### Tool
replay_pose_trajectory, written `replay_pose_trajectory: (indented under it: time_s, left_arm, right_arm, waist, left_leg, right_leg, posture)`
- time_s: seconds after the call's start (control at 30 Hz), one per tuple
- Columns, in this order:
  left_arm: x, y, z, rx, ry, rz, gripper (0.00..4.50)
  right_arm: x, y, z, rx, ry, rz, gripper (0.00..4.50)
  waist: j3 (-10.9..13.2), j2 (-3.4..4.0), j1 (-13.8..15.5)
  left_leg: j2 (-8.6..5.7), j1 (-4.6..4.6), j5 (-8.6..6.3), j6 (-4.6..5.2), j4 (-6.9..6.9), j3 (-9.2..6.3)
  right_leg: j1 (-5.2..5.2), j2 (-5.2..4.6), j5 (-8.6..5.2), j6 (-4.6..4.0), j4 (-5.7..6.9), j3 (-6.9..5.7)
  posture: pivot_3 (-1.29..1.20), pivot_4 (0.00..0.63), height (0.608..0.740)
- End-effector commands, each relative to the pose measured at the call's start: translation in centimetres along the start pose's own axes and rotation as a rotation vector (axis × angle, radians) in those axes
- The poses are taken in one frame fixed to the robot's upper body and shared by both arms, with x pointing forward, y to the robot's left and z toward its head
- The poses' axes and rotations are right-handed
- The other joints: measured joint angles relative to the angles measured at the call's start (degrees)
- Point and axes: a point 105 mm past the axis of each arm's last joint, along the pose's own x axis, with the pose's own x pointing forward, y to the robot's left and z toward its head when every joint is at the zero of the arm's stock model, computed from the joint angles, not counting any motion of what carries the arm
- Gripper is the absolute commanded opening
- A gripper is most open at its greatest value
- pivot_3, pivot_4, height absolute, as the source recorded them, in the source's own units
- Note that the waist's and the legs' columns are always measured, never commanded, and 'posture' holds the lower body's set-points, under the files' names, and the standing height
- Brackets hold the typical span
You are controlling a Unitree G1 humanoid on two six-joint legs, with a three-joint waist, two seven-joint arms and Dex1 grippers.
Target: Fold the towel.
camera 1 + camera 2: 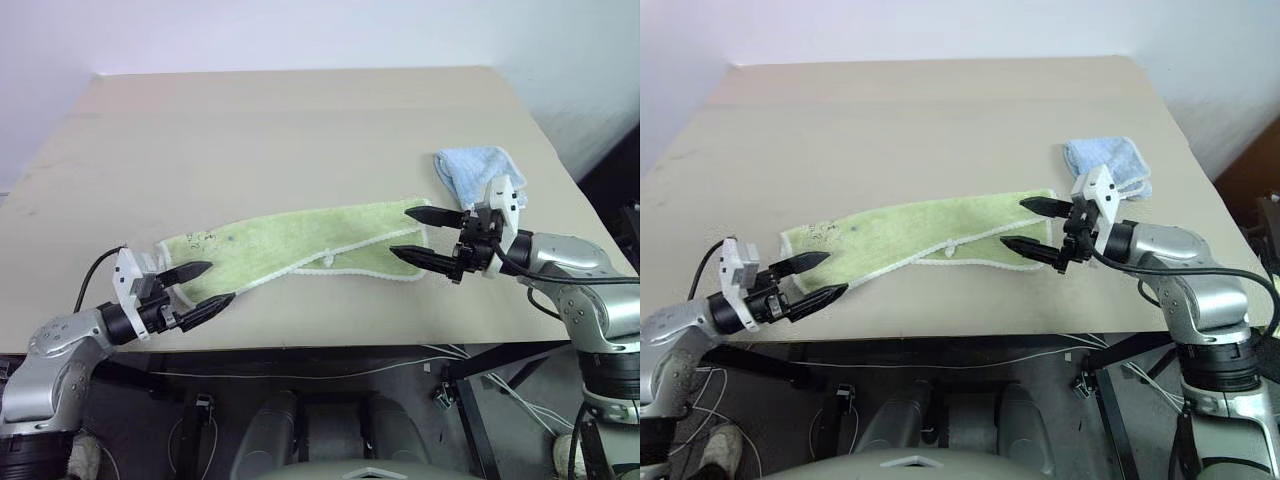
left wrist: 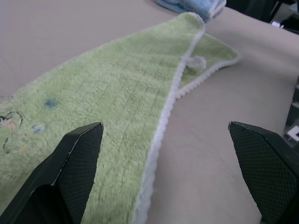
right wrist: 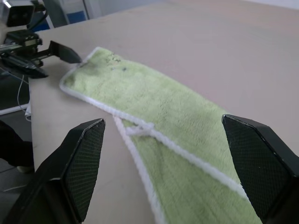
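Note:
My right gripper is to grab the light yellow-green towel (image 1: 280,240) by its white-edged corner (image 1: 416,272) next, to fold the towel.
The towel (image 1: 300,240) is a long light yellow-green strip with white edging, lying flat across the front of the tan table (image 1: 300,130). A small white loop tag (image 1: 327,259) sits on its near edge, and faint dark markings show near its left end. My left gripper (image 1: 204,284) hovers open at the towel's left end, fingers spread over the corner. My right gripper (image 1: 415,233) stands open at the towel's right end, one finger above it and one near the front edge. Nothing is held. The right wrist view shows the towel (image 3: 177,116) and, far off, the left gripper (image 3: 56,58).
A smaller light blue folded cloth (image 1: 475,170) lies on the table just behind my right gripper. The table's front edge (image 1: 330,345) runs close below the towel. Cables and metal frame parts show under the table.

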Motion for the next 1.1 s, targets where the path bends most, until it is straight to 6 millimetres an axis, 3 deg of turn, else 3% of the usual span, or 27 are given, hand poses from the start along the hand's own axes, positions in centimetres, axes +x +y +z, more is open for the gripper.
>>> replay_pose_trajectory:
  time_s: [0.03, 0.2, 0.5, 0.87, 1.1]
  left_arm:
    - [0.0, -0.1, 1.8, 0.056, -0.032, 0.007, 4.5]
    - [1.5, -0.4, 2.8, 0.066, -0.058, -0.015, 4.5]
    - [4.6, -1.0, 4.0, 0.061, -0.091, -0.095, 4.5]
    - [7.2, -2.4, 3.5, 0.047, -0.118, -0.159, 4.5]
    - [7.5, -2.5, 3.1, 0.055, -0.118, -0.179, 4.5]
  right_arm:
    - [0.5, 0.2, 0.6, -0.042, -0.026, 0.024, 4.21]
    - [0.5, -0.2, 0.7, -0.059, -0.05, 0.002, 4.21]
    - [-0.9, -3.2, 0.7, -0.14, 0.007, -0.164, 4.21]
    - [-1.3, -6.3, -0.2, -0.25, 0.108, -0.289, 4.21]
    - [-0.6, -8.3, -1.7, -0.385, 0.238, -0.313, 4.21]
  waist:
    - [0.0, 0.0, 0.1]
    - [0.0, -0.01, 0.2]
    - [0.0, 0.0, 0.0]
    - [0.0, 0.0, 0.0]
    - [0.0, 0.0, -0.3]
  left_leg:
    - [0.0, 0.0, 0.0, 0.0, 0.0, 0.0]
    - [-0.03, -0.01, 0.0, 0.0, 0.01, 0.0]
    - [-0.04, 0.0, 0.01, 0.01, 0.0, 0.01]
    - [-0.06, 0.03, 0.04, 0.0, 0.02, 0.01]
    - [-0.09, 0.04, 0.05, 0.0, 0.02, 0.03]
  right_leg:
    - [0.0, 0.0, 0.0, 0.0, 0.0, 0.0]
    - [0.0, -0.01, 0.01, 0.01, -0.01, 0.0]
    - [-0.01, 0.04, 0.03, 0.05, 0.0, 0.0]
    - [0.02, 0.07, 0.07, 0.12, 0.04, -0.01]
    - [0.03, 0.17, 0.1, 0.19, 0.04, -0.01]
  posture:
    - [0.0, 0.15, 0.74]
    - [0.0, 0.15, 0.74]
    - [0.0, 0.15, 0.74]
    - [0.0, 0.15, 0.74]
    - [0.0, 0.15, 0.74]
